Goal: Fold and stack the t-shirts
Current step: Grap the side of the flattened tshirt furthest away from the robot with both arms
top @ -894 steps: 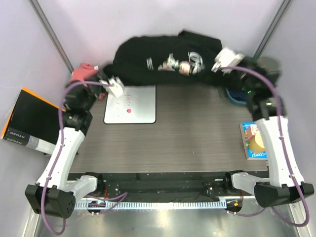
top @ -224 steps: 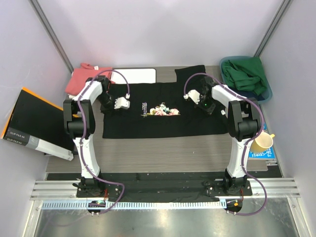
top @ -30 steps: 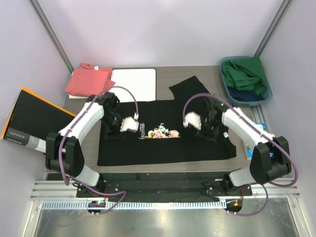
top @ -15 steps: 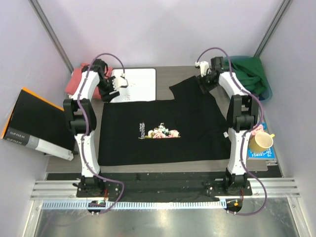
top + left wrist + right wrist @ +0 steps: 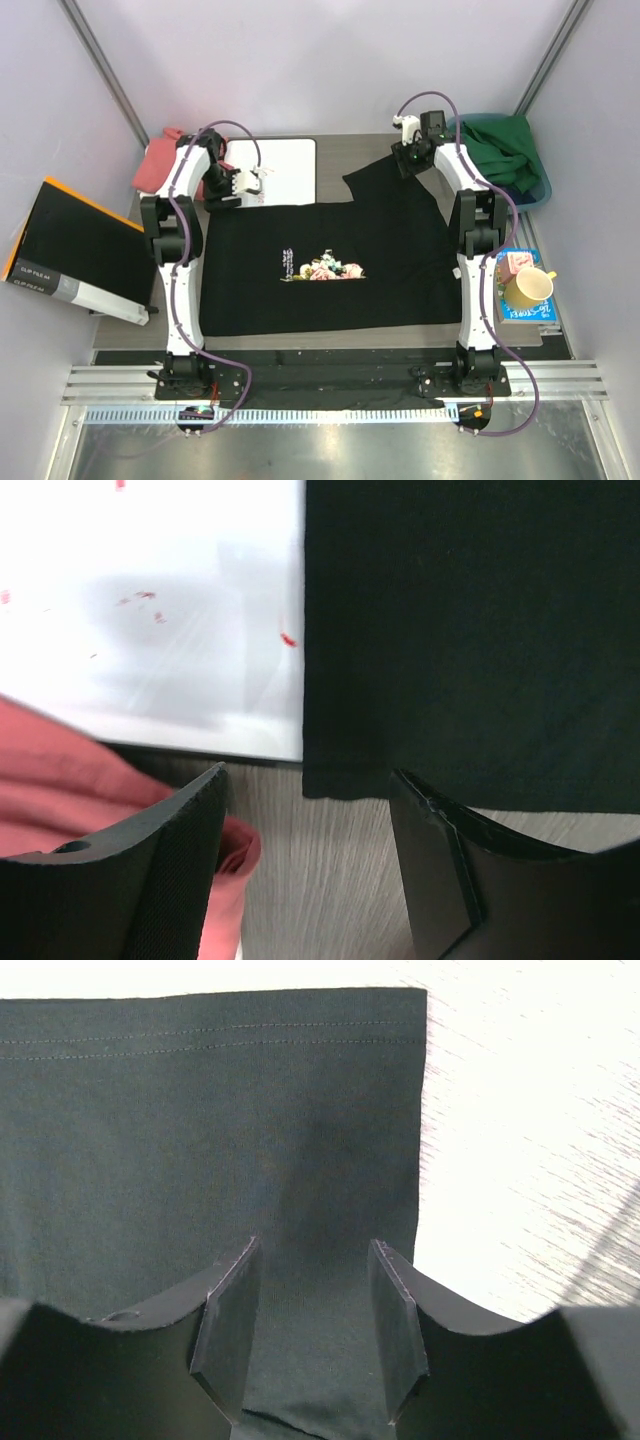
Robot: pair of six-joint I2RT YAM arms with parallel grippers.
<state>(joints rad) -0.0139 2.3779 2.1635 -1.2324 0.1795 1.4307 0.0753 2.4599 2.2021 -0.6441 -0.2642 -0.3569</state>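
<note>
My left gripper grabs the black t-shirt's far corner beside the pink shirt next, to fold the t-shirt's far edge toward my base.
The black t-shirt [image 5: 400,260] lies spread flat on the table, its flower print [image 5: 322,268] facing up. A salmon-pink t-shirt [image 5: 158,162] sits at the back left. My left gripper [image 5: 260,182] hovers open at the black shirt's back left corner. In the left wrist view that corner [image 5: 345,775] lies between the left gripper's [image 5: 308,780] fingers, over bare wood, with the pink shirt [image 5: 60,790] beside it. My right gripper [image 5: 400,162] is open over the black sleeve [image 5: 375,172]. In the right wrist view the right gripper [image 5: 312,1260] straddles the sleeve cloth [image 5: 200,1110] near its edge.
A white board [image 5: 288,165] lies at the back, partly under the shirt. A blue bin with green cloth [image 5: 500,155] stands at the back right. A yellow mug [image 5: 528,288] rests on a book at the right edge. A black box with an orange edge [image 5: 70,250] leans off the left.
Both arms left the middle of the black shirt and reached to its back: the left to the back left corner, the right to the sleeve. The shirt lies flatter.
</note>
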